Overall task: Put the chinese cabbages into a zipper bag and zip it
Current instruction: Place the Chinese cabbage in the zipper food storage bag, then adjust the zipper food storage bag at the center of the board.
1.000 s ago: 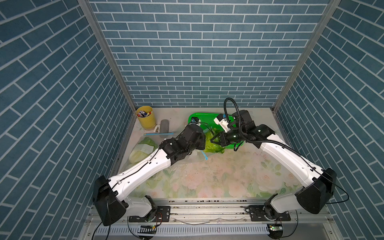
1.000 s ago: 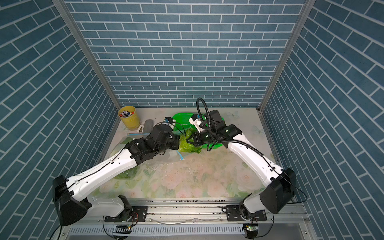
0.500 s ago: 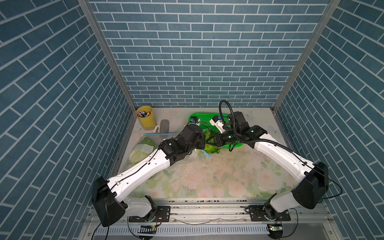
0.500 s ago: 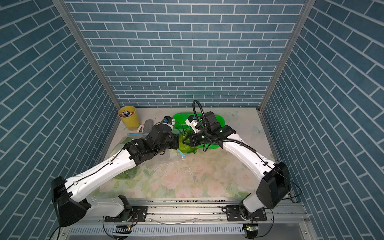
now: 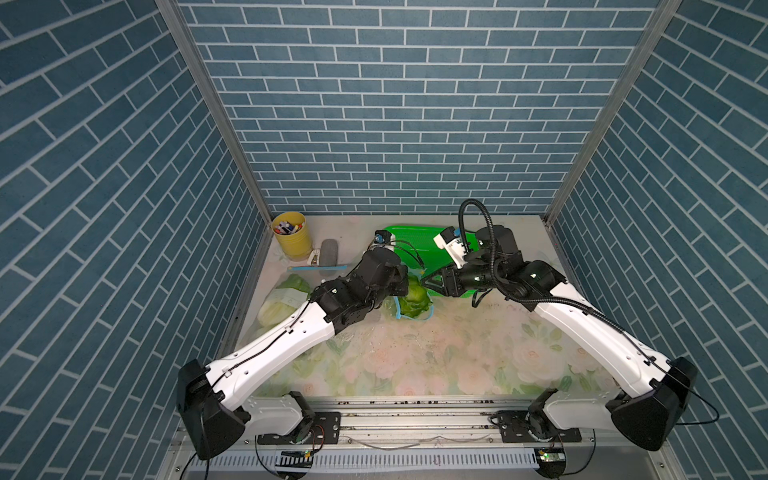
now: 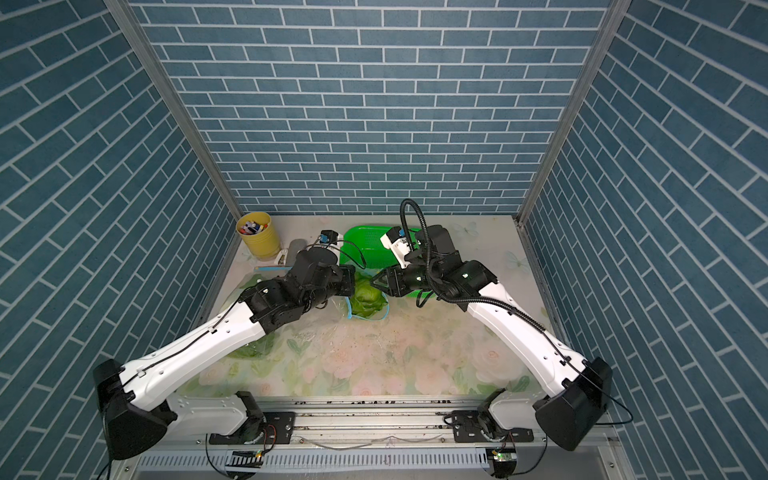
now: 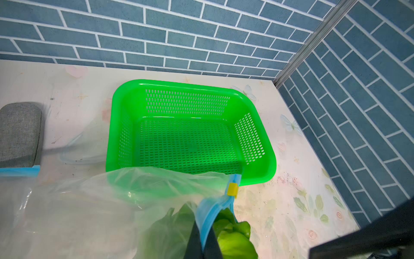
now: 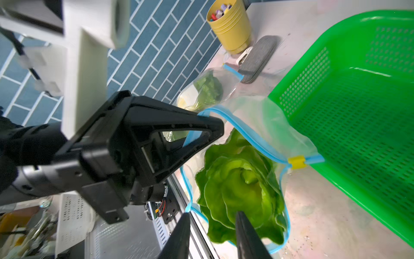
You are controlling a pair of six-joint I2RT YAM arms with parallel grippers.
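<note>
My right gripper needs to lift the bag's opening so the cabbage goes in, so it should grab the bag's blue rim (image 8: 287,220) opposite my left gripper and leave the yellow slider (image 8: 296,162) free.
A clear zipper bag (image 7: 89,213) with a blue zip rim and a yellow slider (image 8: 296,162) lies in front of the green basket. My left gripper (image 7: 203,231) is shut on the bag's blue rim and holds the mouth up; it also shows in a top view (image 5: 405,284). One chinese cabbage (image 8: 239,186) sits in the bag's mouth with its leafy top facing out, seen in both top views (image 5: 415,301) (image 6: 365,301). My right gripper (image 8: 212,226) is open just outside the mouth, one finger in front of the leaves. It also appears in a top view (image 5: 428,282).
The green perforated basket (image 7: 192,84) stands behind the bag with nothing in it. A second clear bag with greens (image 5: 282,299) lies by the left wall. A yellow cup of pens (image 5: 292,232) and a grey pouch (image 5: 328,251) sit at the back left.
The right gripper stayed close to the bag's mouth, and its jaws opened. The left gripper has kept its hold on the rim.
</note>
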